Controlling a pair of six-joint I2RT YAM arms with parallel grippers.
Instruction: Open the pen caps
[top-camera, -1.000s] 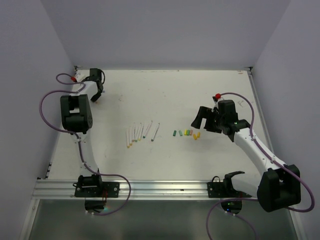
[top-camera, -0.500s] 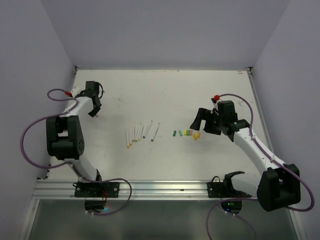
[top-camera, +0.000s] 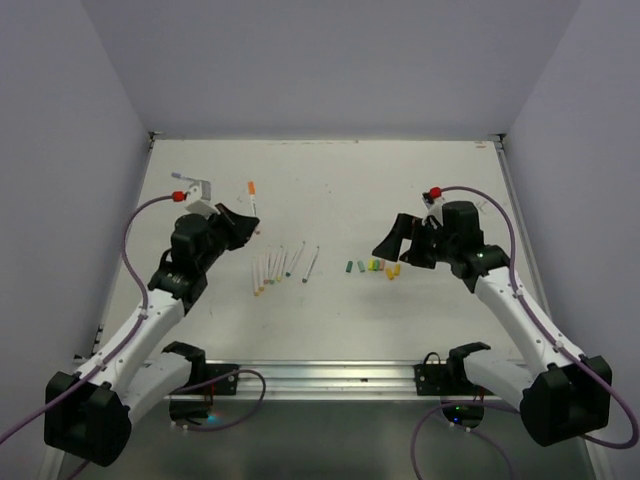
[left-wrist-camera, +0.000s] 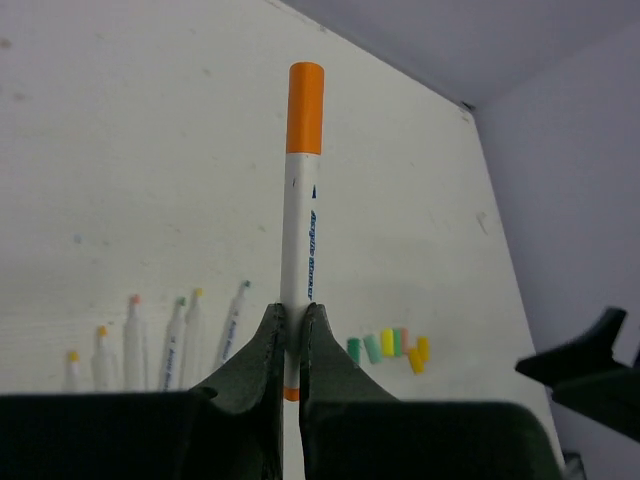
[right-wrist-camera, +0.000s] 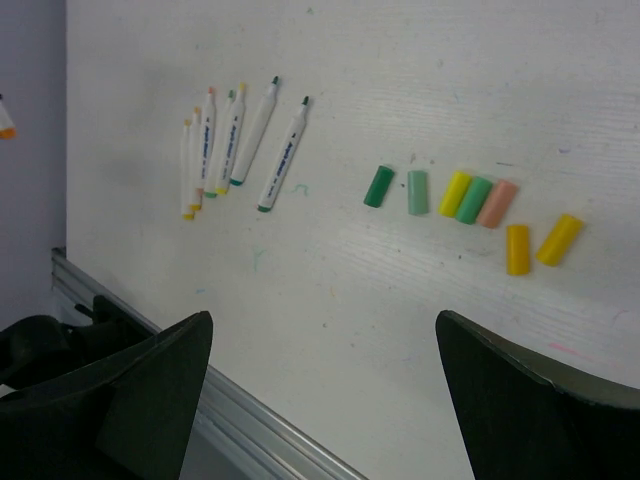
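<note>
The pen has to be pulled open, so my right gripper should grip its orange cap, away from the white body of the pen that my left gripper holds.
My left gripper (left-wrist-camera: 292, 320) is shut on a white pen (left-wrist-camera: 300, 230) that points away from the wrist, its orange cap (left-wrist-camera: 306, 108) still on the far end. From above, that gripper (top-camera: 245, 222) hovers left of a row of several uncapped pens (top-camera: 280, 265) lying on the table. Several loose pen caps (right-wrist-camera: 474, 199) in green, yellow, pink and orange lie in a cluster right of the pens. My right gripper (top-camera: 392, 243) hangs just right of the caps (top-camera: 372, 266). In its wrist view the right gripper (right-wrist-camera: 322, 325) is wide open with nothing in it.
An aluminium rail (top-camera: 300, 378) runs along the table's near edge, with both arm bases bolted to it. Grey walls (top-camera: 60, 150) close in the left, back and right sides. Purple cables (top-camera: 140, 225) loop off each arm.
The left arm has swung from the far left corner toward the middle, carrying the orange-capped pen over to the row of pens. The right gripper has barely shifted.
</note>
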